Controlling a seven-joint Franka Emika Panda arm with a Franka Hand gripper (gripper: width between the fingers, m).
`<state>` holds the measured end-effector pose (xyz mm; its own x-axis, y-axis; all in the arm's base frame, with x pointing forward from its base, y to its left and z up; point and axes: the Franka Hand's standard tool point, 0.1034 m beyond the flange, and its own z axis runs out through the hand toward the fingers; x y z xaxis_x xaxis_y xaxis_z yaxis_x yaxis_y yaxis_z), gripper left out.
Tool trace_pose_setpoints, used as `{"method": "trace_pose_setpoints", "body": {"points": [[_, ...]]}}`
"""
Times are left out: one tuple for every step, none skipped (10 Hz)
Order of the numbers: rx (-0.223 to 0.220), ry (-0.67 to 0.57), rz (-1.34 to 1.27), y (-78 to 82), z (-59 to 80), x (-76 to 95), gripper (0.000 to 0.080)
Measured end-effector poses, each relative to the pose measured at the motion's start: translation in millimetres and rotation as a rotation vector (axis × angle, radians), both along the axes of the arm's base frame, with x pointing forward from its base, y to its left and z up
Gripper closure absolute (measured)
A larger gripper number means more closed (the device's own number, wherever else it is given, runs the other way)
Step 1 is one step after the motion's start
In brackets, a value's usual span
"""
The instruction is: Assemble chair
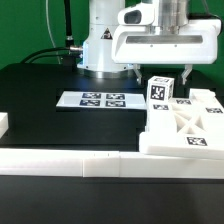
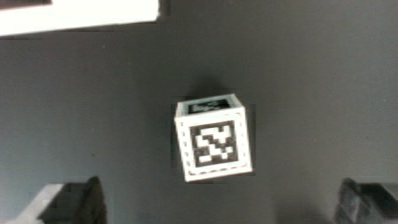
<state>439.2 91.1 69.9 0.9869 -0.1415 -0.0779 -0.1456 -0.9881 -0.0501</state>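
Observation:
The short white post needs to join the other chair pieces, so the robot's gripper will grab it by its tagged end (image 2: 214,139) next.
A short square white post (image 1: 160,90) with a black-and-white tag stands on the black table, beside the other chair pieces at the exterior view's right. Among those pieces is an X-braced part (image 1: 186,127), with more tags on it. My gripper (image 1: 161,74) hangs just above the post, open, and nothing is between its fingers. In the wrist view the post (image 2: 215,141) lies ahead of the open gripper (image 2: 221,205), clear of both dark fingertips (image 2: 71,200).
The marker board (image 1: 100,100) lies flat on the table towards the exterior view's left of the post. A long low white border rail (image 1: 90,161) runs along the front. The arm's white base (image 1: 100,45) stands at the back. A white corner (image 2: 71,15) shows in the wrist view.

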Motion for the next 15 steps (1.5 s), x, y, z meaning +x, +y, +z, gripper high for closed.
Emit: {"method": "trace_pose_setpoints", "body": {"points": [[-0.004,-0.035,-0.001,-0.8,0.6,7.4,0.0151],[-0.003,-0.046,0.072,0.6,-1.4,10.6,0.0151],[-0.007,-0.085,0.129,5.6,-5.7,20.1,0.0151],[-0.011,-0.106,0.152,8.0,-11.4,22.5,0.0151],[-0.01,-0.103,0.15,7.4,-10.8,22.0,0.0151],[-0.01,-0.104,0.15,7.2,-11.0,22.2,0.0151],[-0.011,-0.103,0.15,7.2,-11.5,22.0,0.0151],[-0.012,-0.104,0.145,8.1,-12.7,20.7,0.0151],[-0.017,-0.1,0.126,13.5,-18.8,12.0,0.0151],[-0.021,-0.094,0.132,19.5,-27.9,4.2,0.0151],[-0.028,-0.1,0.139,16.4,-33.8,4.4,0.0151],[-0.037,-0.106,0.139,10.9,-40.7,4.3,0.0151],[-0.044,-0.107,0.137,8.0,-45.9,3.5,0.0151],[-0.045,-0.106,0.135,6.9,-46.9,3.2,0.0151],[-0.045,-0.106,0.133,5.8,-47.1,3.6,0.0151]]}}
